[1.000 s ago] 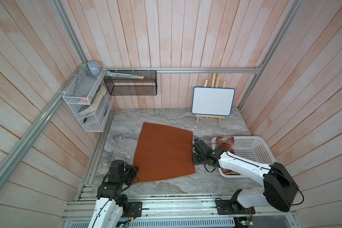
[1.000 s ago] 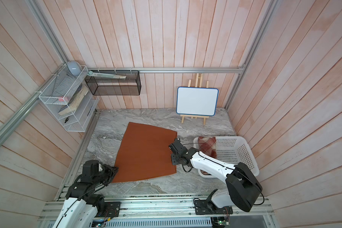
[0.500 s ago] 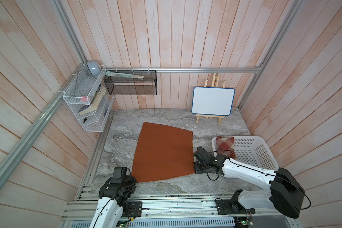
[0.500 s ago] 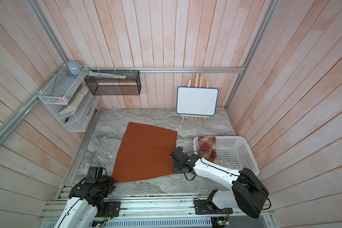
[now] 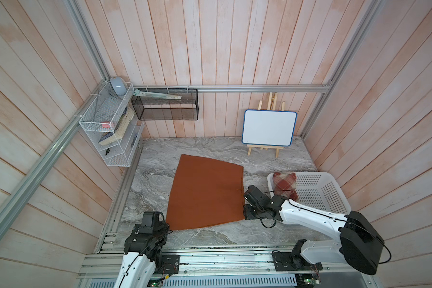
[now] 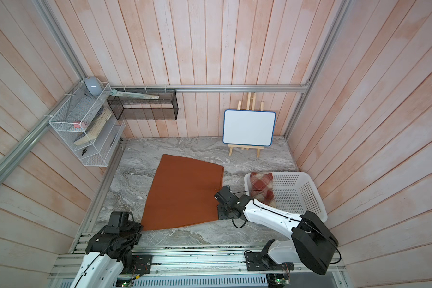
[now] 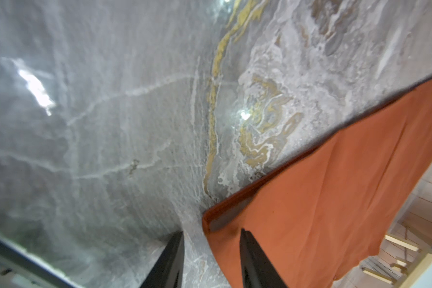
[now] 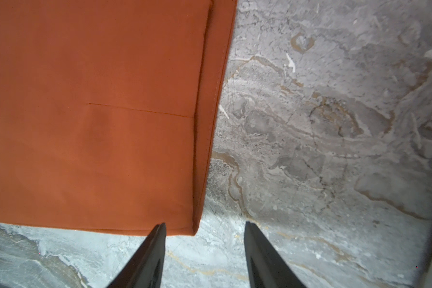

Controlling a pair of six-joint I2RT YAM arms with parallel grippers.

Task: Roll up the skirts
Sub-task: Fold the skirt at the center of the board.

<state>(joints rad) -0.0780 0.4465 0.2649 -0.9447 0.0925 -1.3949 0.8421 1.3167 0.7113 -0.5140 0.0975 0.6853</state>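
Observation:
I should next pick up the rust-orange skirt (image 5: 206, 194) by its near corner with my right gripper, so that the skirt's near edge can be folded over toward its far edge.
The rust-orange skirt (image 5: 206, 194) (image 6: 185, 193) lies flat on the marble table. My left gripper (image 7: 211, 234) is open at its near-left corner (image 5: 160, 224); one finger is over the cloth (image 7: 334, 199), the other over bare marble. At the near-right corner (image 5: 246, 214) my right gripper (image 8: 205, 224) is open, and the cloth's corner (image 8: 97, 112) reaches just between its fingertips. The red-and-cream plaid skirt (image 5: 284, 185) (image 6: 262, 185) lies rolled up at the left end of the white basket (image 5: 319, 173).
The white basket (image 6: 297, 173) stands at the table's right, close behind the right arm. A whiteboard on a wooden easel (image 5: 269, 128) stands at the back. A white wire shelf (image 5: 110, 129) and a black mesh basket (image 5: 165, 104) hang on the walls. An aluminium rail (image 5: 210, 249) runs along the near edge.
My right gripper has moved down the skirt's right edge to its near corner. The left arm has drawn back towards the near-left corner. Both pairs of jaws stand wider apart.

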